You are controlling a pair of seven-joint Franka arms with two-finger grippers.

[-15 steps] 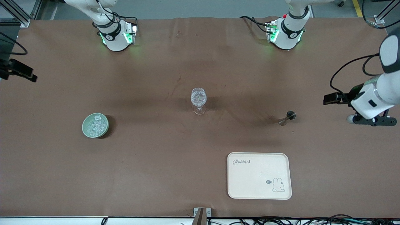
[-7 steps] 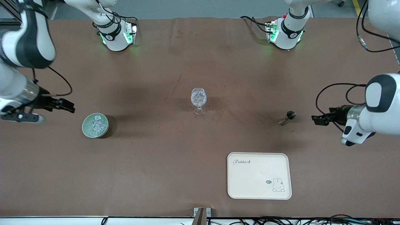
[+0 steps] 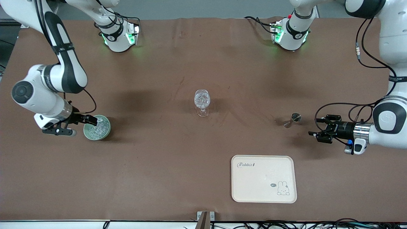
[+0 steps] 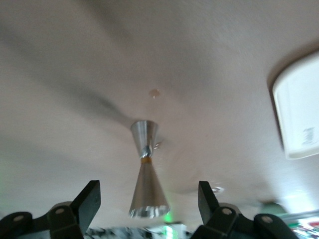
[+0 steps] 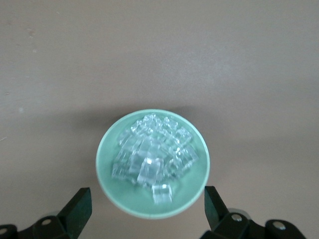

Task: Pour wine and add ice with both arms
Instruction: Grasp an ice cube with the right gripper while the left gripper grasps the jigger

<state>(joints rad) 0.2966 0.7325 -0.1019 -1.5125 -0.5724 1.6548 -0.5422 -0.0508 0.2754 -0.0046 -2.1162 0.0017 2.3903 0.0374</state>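
Observation:
I should grab one clear cube by its flat sides with my right gripper next. Then I can add ice to the stemmed glass [image 3: 202, 101].
The ice [image 3: 97, 127] is a glittering heap of clear cubes in a small green bowl [image 3: 89, 134] toward the right arm's end of the table. My right gripper [image 3: 92, 121] is open at the bowl's rim. In the right wrist view the bowl [image 5: 185, 199] and ice [image 5: 152, 152] lie just ahead of the right gripper [image 5: 148, 201]. A metal double-cone jigger [image 3: 292, 120] stands toward the left arm's end. My left gripper [image 3: 314, 127] is open and empty, close beside the jigger. The left wrist view shows the jigger [image 4: 146, 169] between the spread fingers [image 4: 89, 199]. A stemmed glass [image 3: 202, 101] stands mid-table.
A cream tray [image 3: 264, 190] with a rabbit print lies nearer the front camera than the jigger, and its corner shows in the left wrist view [image 4: 299, 114]. The brown table mat [image 3: 159, 165] covers the whole table. The arm bases stand along the table's farthest edge.
Both arms swung in from the table's ends. My right gripper came down to the ice bowl's rim. My left gripper came down close beside the jigger. Nothing on the table moved.

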